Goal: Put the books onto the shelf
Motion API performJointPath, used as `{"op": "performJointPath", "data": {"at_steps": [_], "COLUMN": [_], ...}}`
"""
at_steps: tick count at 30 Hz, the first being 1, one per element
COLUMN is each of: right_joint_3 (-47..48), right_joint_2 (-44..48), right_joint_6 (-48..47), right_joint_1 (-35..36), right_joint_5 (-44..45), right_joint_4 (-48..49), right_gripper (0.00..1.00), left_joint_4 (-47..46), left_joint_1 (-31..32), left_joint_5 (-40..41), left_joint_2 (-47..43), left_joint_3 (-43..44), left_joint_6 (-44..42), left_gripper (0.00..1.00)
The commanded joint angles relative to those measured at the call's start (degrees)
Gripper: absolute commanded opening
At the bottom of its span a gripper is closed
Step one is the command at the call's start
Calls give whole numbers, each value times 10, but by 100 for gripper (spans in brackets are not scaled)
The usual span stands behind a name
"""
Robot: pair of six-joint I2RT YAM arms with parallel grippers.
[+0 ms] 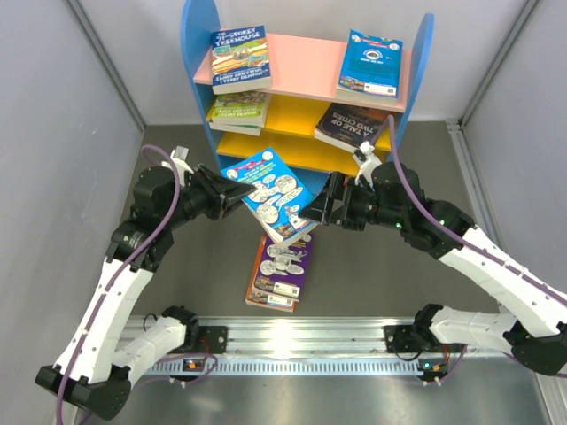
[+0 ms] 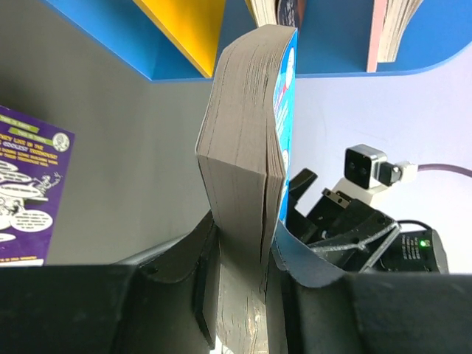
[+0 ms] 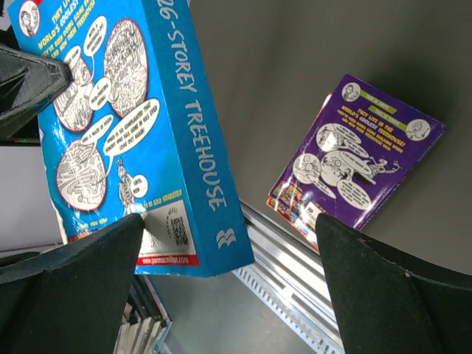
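Note:
Only the lower spine corner of the light blue book reaches between my fingers. My right gripper should first move about 4 cm up and about 4 cm to the left, and then close on the book.
The shelf (image 1: 306, 62) stands at the back, blue-sided with a pink top board and yellow lower boards. Two books lie on its top board and two on the middle one, among them the dark "A Tale of Two Cities" (image 1: 353, 126). My left gripper (image 1: 232, 190) is shut on a light blue cartoon book (image 1: 270, 195), held in the air in front of the shelf. The left wrist view shows its page edge (image 2: 240, 125) clamped between the fingers (image 2: 184, 258). My right gripper (image 1: 323, 211) is open, its jaws straddling that book's lower spine corner (image 3: 199, 192).
A purple book (image 1: 285, 261) lies on the grey table on top of an orange one (image 1: 257, 274), below the held book; it also shows in the right wrist view (image 3: 358, 166). A metal rail (image 1: 301, 335) runs along the near edge. Grey walls close both sides.

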State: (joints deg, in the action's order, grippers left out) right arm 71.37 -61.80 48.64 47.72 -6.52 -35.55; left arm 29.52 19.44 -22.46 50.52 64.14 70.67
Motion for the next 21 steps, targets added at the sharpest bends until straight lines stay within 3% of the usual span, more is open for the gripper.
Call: {"op": "performJointPath", "data": {"at_steps": [1, 4, 7, 10, 17, 18, 21], "right_joint_3": [6, -1, 9, 20, 7, 6, 25], "right_joint_2": [3, -5, -22, -31, 4, 13, 22], "right_joint_6": [18, 44, 58, 71, 104, 107, 105], "right_joint_1": [3, 8, 15, 27, 50, 50, 49], "right_joint_5": [-2, -20, -43, -67, -84, -82, -64], "right_joint_4": [37, 87, 124, 152, 175, 175, 164], "right_gripper": [100, 100, 88, 72, 6, 0, 0], "left_joint_4": [-89, -127, -161, -183, -184, -170, -151], "left_joint_1": [-2, -1, -1, -1, -1, -1, -1], "left_joint_5": [-41, -60, -62, -66, -80, -81, -83], "left_joint_2": [-16, -22, -27, -19, 35, 41, 66], "left_joint_3": [14, -8, -23, -28, 18, 26, 52], "left_joint_6": [35, 64, 81, 90, 62, 54, 29], "left_gripper": [0, 0, 0, 0, 0, 0, 4]}}
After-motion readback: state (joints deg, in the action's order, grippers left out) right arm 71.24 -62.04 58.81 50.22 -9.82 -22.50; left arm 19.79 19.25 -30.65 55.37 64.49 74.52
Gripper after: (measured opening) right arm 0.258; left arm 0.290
